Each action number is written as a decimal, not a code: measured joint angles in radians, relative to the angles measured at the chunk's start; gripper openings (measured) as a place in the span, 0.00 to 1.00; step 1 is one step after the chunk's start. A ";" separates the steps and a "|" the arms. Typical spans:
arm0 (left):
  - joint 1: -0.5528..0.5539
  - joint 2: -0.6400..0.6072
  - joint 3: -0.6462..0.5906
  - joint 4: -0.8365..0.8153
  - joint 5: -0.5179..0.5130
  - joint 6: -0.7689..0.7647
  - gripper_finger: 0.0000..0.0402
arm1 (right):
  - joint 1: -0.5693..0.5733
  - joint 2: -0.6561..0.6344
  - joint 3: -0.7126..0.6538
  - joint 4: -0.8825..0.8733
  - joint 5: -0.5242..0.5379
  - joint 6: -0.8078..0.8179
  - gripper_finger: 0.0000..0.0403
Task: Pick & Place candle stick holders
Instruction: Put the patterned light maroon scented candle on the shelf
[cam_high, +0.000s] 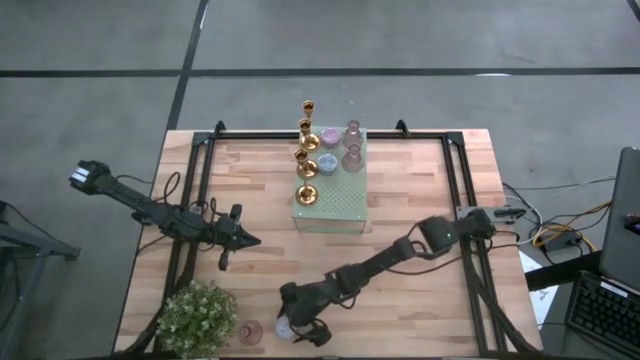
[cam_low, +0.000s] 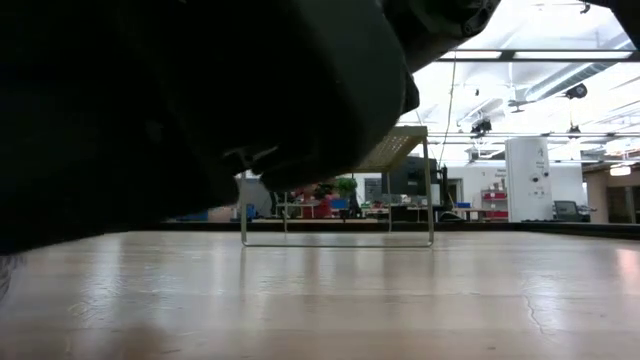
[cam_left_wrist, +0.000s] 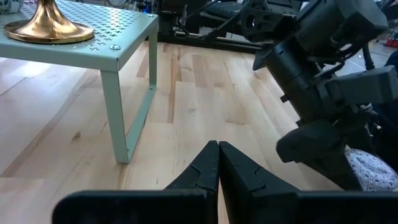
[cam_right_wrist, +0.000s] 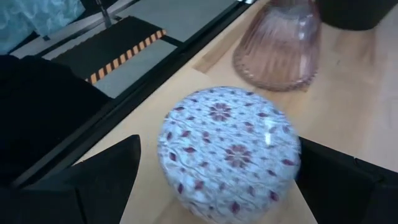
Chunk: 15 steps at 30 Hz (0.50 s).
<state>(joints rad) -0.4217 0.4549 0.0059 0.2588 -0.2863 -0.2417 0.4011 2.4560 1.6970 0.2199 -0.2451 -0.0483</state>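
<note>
The right gripper grabs the patterned candle by its round side (cam_high: 286, 328) (cam_right_wrist: 229, 155) next. Then it moves the candle onto the pale green stand.
A squat round pale-blue holder with a purple flower pattern (cam_right_wrist: 227, 149) stands on the table near its front edge and also shows in the high view (cam_high: 285, 327). My right gripper (cam_high: 300, 330) is open, with one finger on each side of it. A pink ribbed glass holder (cam_right_wrist: 280, 43) stands just beyond it, toward the plant (cam_high: 250, 332). Several gold candlesticks (cam_high: 306, 150) and small squat holders (cam_high: 340, 148) stand on the pale green perforated stand (cam_high: 335, 205). My left gripper (cam_left_wrist: 217, 163) (cam_high: 245, 238) is shut and empty, left of the stand. My right gripper's fingers (cam_right_wrist: 106, 174) stand level on either side of the patterned holder's round wall (cam_right_wrist: 180, 155), which rests on the table. A gap shows at one finger. I cannot tell whether the other finger touches the wall.
A bushy potted plant (cam_high: 197, 315) stands at the front left corner beside the pink holder. The green stand sits on thin legs (cam_left_wrist: 115, 112) at the table's far middle. A black frame (cam_high: 200, 150) runs along the table's sides. My right arm (cam_low: 200, 100) fills the upper left of the low view.
</note>
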 joint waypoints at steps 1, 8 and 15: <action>0.000 0.000 0.000 0.000 0.000 0.000 0.04 | 0.001 0.004 0.005 -0.003 0.000 -0.004 0.95; 0.000 0.000 0.000 -0.008 0.000 0.000 0.04 | 0.002 0.008 0.008 0.019 0.001 -0.015 0.95; 0.001 0.000 0.000 -0.008 0.000 0.000 0.03 | 0.002 0.008 0.012 0.046 0.004 -0.020 0.84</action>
<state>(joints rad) -0.4210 0.4549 0.0059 0.2504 -0.2861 -0.2417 0.4034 2.4641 1.7092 0.2657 -0.2409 -0.0684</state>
